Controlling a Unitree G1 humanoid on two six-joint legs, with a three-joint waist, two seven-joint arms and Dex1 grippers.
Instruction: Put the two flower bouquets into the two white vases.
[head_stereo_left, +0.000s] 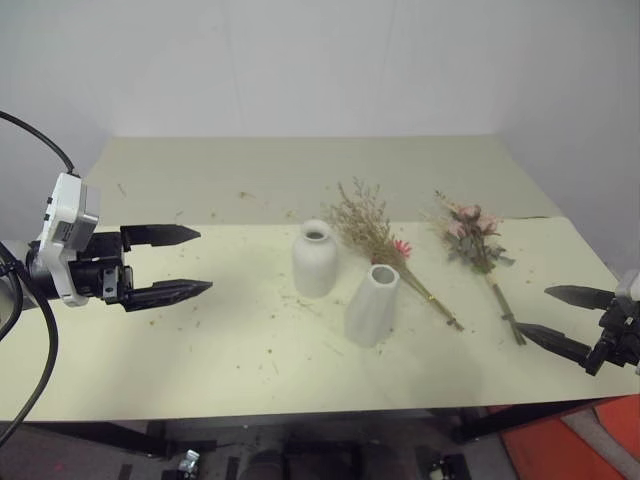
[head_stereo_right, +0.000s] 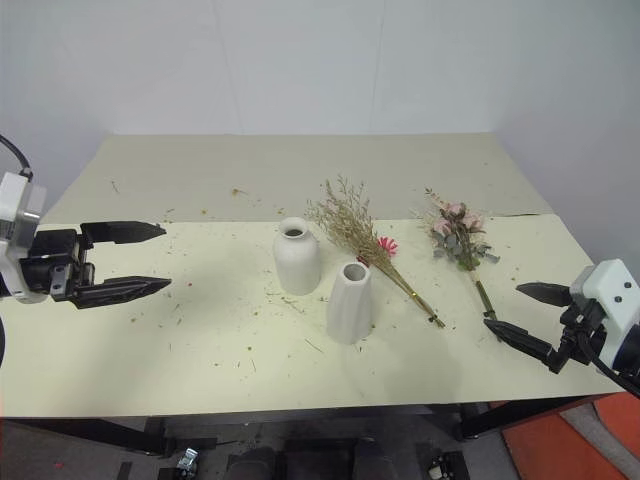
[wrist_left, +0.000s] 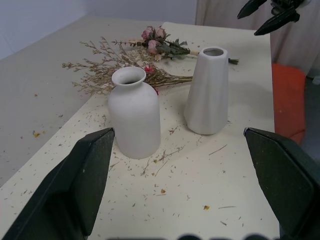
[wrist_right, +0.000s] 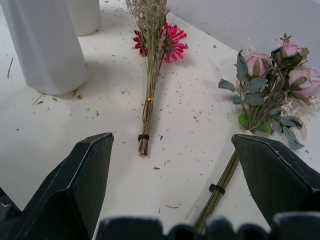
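Note:
My right gripper picks up the bouquet by its stems next, since pink petals and leaves crowd the top of the rose bouquet (head_stereo_left: 474, 240).
Two white vases stand mid-table: a rounded bottle vase (head_stereo_left: 315, 258) and, nearer the front, a tapered cone vase (head_stereo_left: 372, 304). Just right of them lies the tan grass bouquet (head_stereo_left: 375, 240) with its pink-red daisy (wrist_right: 167, 39), its stems pointing toward the front right. Further right lies the pink rose bouquet (head_stereo_left: 474, 240), with green leaves and long stems (wrist_right: 220, 185). My left gripper (head_stereo_left: 165, 263) hovers open at the table's left side, aimed at the vases. My right gripper (head_stereo_right: 520, 312) hangs open at the right front edge, close to the rose bouquet's stem ends, holding nothing.
The cream table (head_stereo_left: 200, 350) is strewn with dried plant bits. A seam crosses it behind the vases. An orange-red object (head_stereo_left: 560, 440) sits on the floor at the front right. A white wall stands behind the table.

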